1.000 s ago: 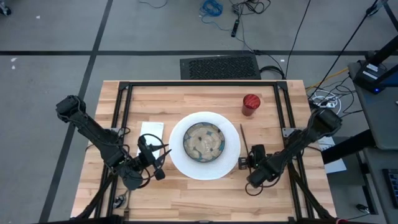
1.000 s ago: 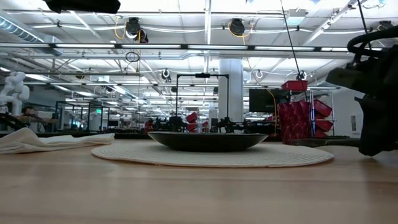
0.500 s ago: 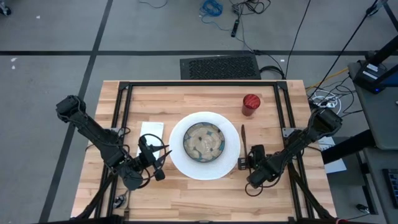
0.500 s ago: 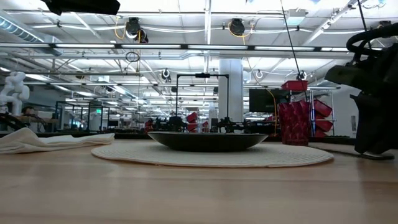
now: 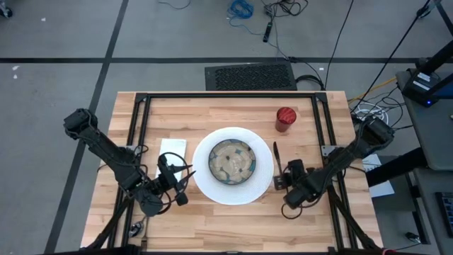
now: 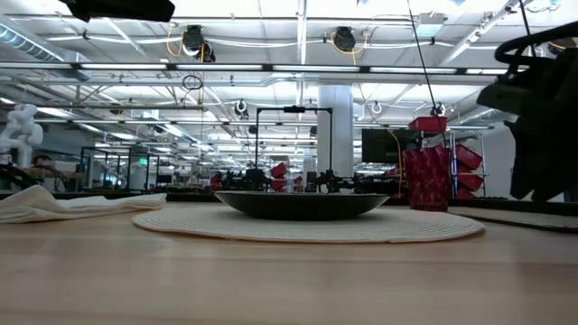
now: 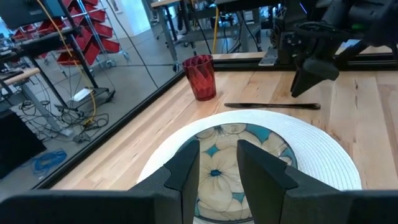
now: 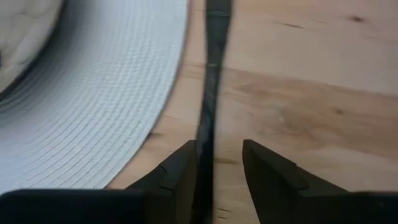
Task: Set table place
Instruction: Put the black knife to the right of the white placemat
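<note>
The dark knife (image 8: 204, 168) already lies to the right of the white placemat but slightly askew, so I should next close my right gripper and nudge the knife straighter with its fingers.
A big white placemat (image 5: 263, 177) lies in the middle of the table (image 5: 233, 219), with a patterned bowl (image 5: 232, 161) on it. A white napkin (image 5: 172, 149) lies left of the placemat and a red cup (image 5: 285, 119) stands at the far right. A dark piece of cutlery (image 8: 211, 93) lies flat on the wood just right of the placemat. My right gripper (image 8: 214, 171) hovers open over its near end, one finger on either side. My left gripper (image 7: 219, 165) is open at the placemat's near left, nothing between its fingers.
A black metal frame (image 5: 226, 97) runs along the table's far side and down both sides, where the arms are mounted. Bare wood lies along the near edge and at the far left. Beyond the table are grey floor, cables and racks of red bins (image 6: 438, 176).
My right gripper has gone up from the table. The cutlery piece stays behind on the wood; its near end has swung a little away from the placemat, so it lies more aslant at the placemat's right side.
</note>
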Controlling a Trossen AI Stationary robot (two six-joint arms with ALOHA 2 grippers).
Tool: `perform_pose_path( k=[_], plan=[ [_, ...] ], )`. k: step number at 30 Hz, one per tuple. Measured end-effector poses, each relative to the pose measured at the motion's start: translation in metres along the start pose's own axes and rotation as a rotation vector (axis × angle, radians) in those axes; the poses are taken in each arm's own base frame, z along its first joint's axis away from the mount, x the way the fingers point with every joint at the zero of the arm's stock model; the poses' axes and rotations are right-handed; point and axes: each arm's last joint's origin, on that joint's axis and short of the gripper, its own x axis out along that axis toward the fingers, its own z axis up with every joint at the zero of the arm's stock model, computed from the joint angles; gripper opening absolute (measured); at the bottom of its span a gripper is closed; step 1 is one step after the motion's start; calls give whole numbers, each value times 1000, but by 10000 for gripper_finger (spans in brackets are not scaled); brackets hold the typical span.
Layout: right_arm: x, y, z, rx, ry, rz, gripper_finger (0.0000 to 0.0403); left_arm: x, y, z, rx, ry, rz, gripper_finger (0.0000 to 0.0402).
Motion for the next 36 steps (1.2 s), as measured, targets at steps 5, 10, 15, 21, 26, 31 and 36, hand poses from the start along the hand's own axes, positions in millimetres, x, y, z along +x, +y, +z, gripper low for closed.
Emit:
perform_pose_path(
  k=[5, 10, 15, 21, 26, 31, 36],
  plan=[
    [9, 7, 13, -64, -11, -29, 109, 4, 2, 0, -5, 3, 16, 95],
    [23, 16, 39, -90, -81, -52, 89, 7, 3, 1, -8, 8, 27, 95],
    [37, 26, 62, -139, -62, -55, 53, 8, 4, 1, -5, 11, 32, 95],
    [48, 32, 77, -163, 49, -41, 4, 8, 4, 0, 0, 19, 19, 95],
    [49, 32, 78, -162, 104, -39, 3, 8, 3, 0, -1, 37, -18, 95],
    [51, 31, 77, -176, 121, -43, 1, 8, 2, 0, -2, 37, -19, 95],
    [62, 23, 71, -149, 134, -24, 1, 8, 2, 0, -3, 37, -19, 95]
  ],
)
